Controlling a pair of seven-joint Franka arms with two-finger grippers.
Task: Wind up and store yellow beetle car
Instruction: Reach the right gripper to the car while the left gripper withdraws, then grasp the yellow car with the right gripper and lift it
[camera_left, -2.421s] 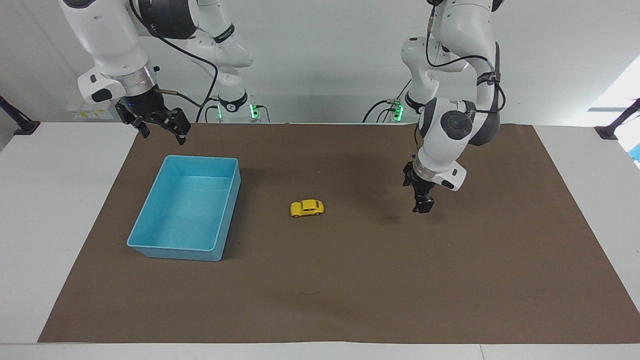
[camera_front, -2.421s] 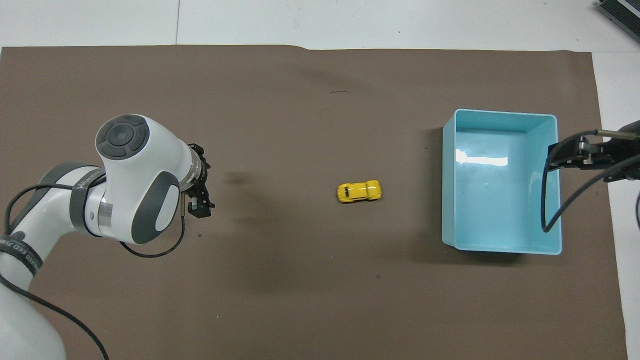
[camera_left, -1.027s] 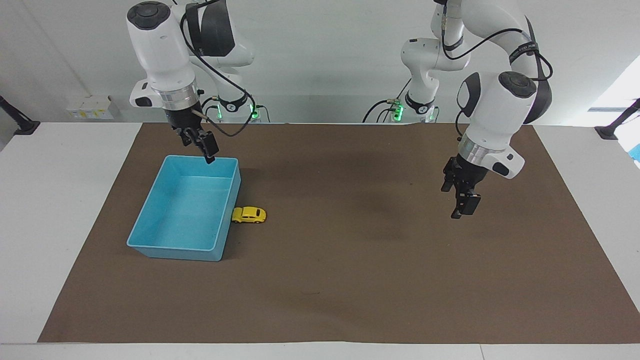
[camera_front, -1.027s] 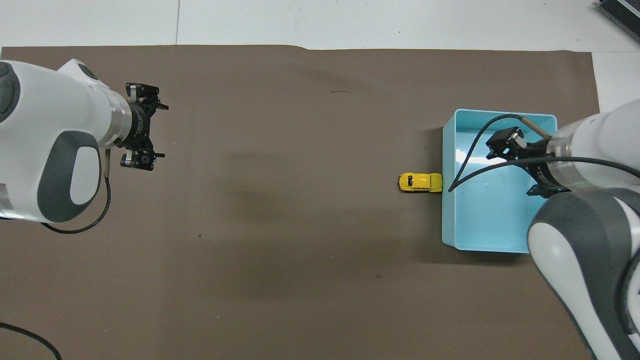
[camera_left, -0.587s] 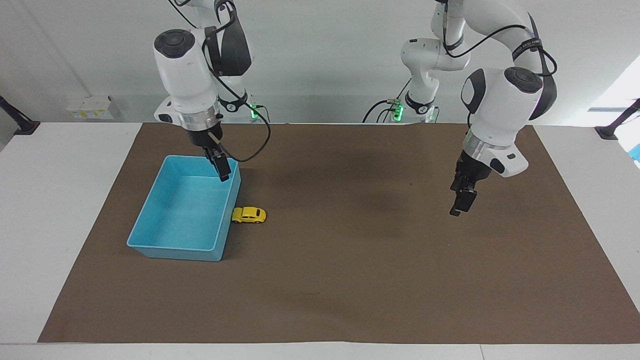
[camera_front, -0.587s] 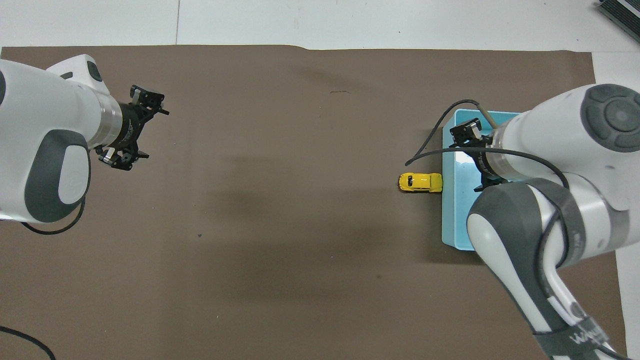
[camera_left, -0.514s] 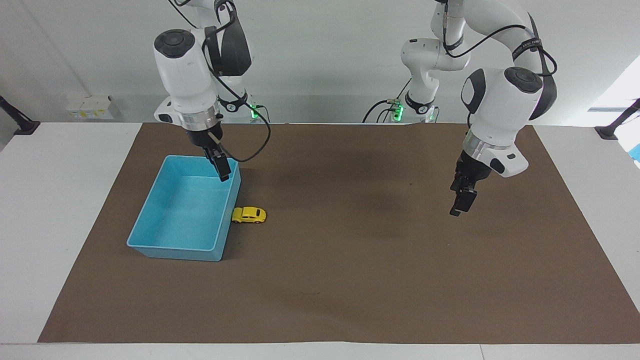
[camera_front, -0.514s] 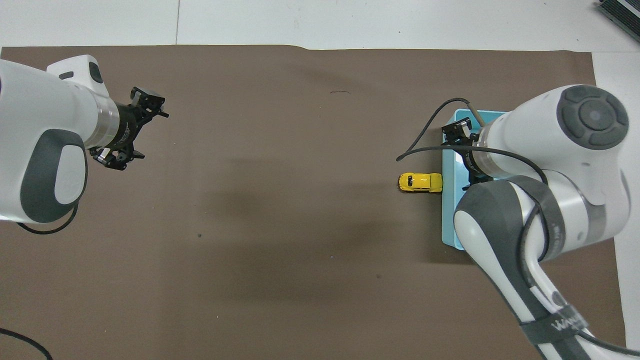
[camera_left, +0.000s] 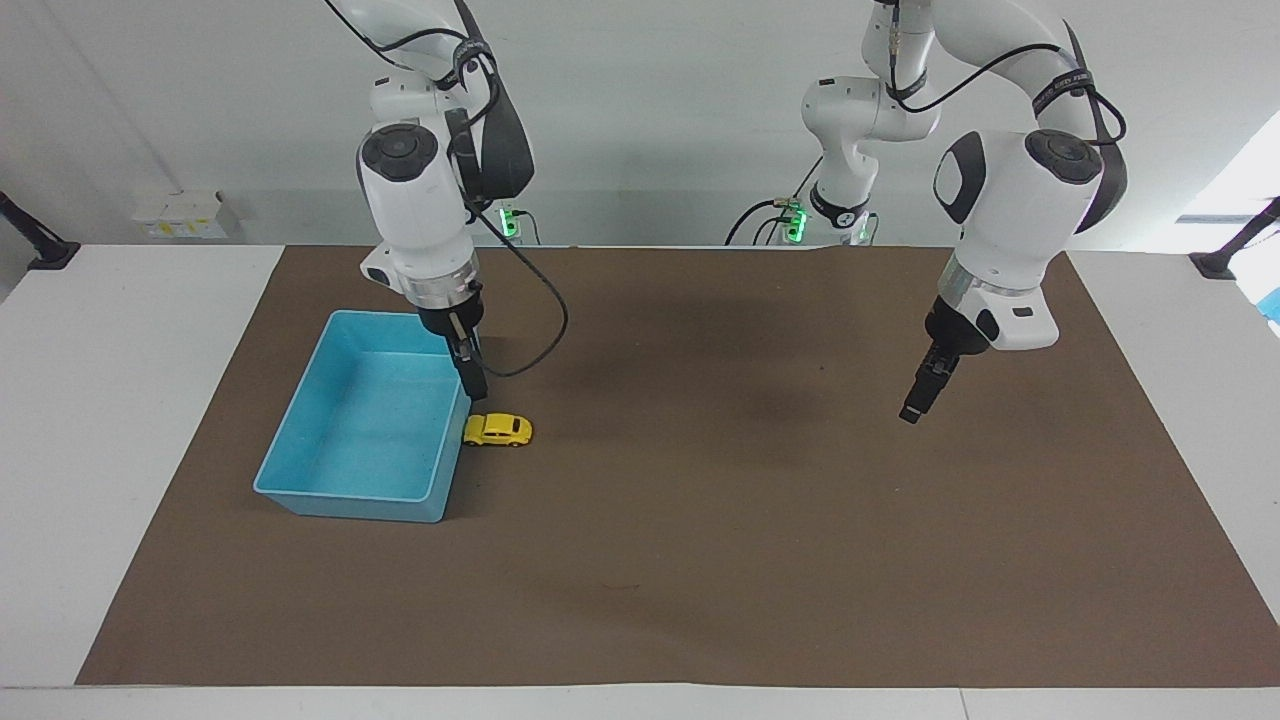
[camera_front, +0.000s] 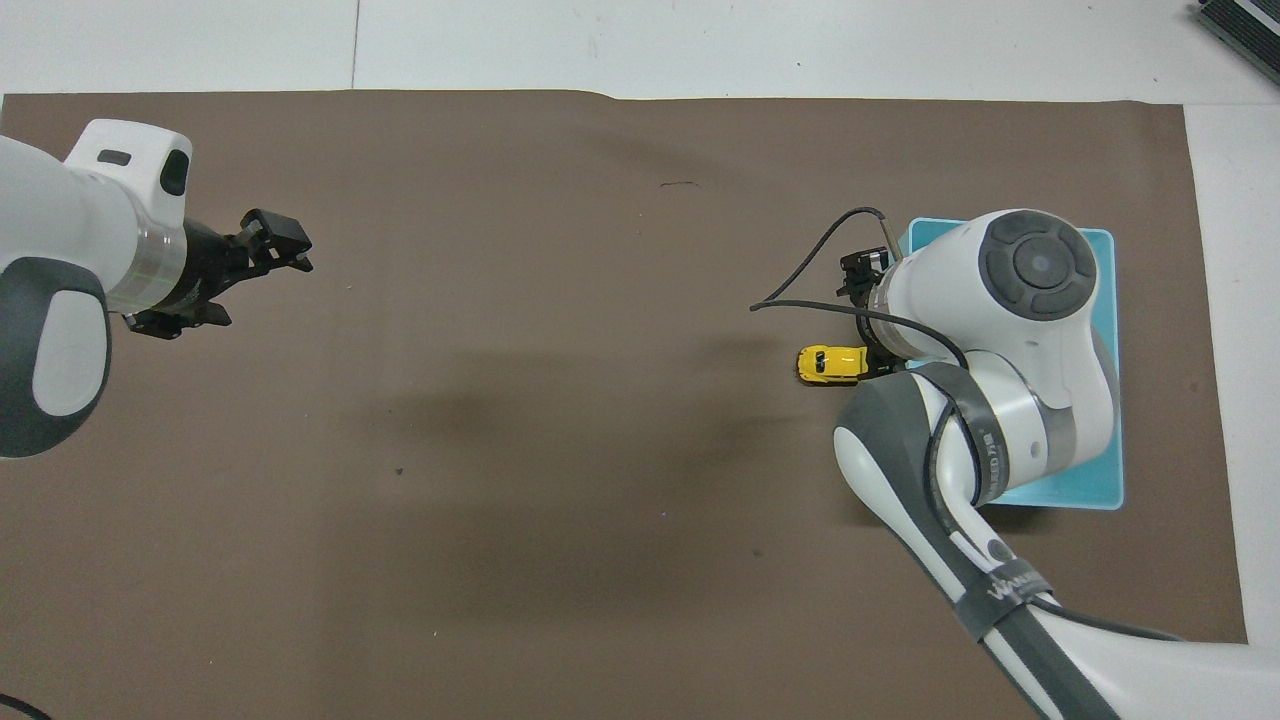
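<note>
I need to grab the yellow beetle car across its long sides with my right gripper next, because one end of the car stands against the blue bin's side (camera_front: 913, 364).
The yellow beetle car (camera_left: 497, 430) stands on the brown mat with one end against the outside wall of the blue bin (camera_left: 350, 505). In the overhead view the car (camera_front: 826, 364) is partly covered by my right arm. My right gripper (camera_left: 472, 385) hangs open and empty just above the bin's wall and the car's end, pointing down; it also shows in the overhead view (camera_front: 868, 320). My left gripper (camera_left: 912, 408) is open and empty, raised over bare mat toward the left arm's end; it shows in the overhead view (camera_front: 255, 288) too.
The brown mat (camera_left: 700, 560) covers most of the white table. The blue bin (camera_front: 1100, 485) holds nothing that I can see and is largely covered by my right arm from above. A black cable loops from my right wrist (camera_left: 540, 330).
The car has rolled from the mat's middle to the bin's wall and stopped. My right gripper has swung from the bin's right side to just above the car. My left wrist has turned.
</note>
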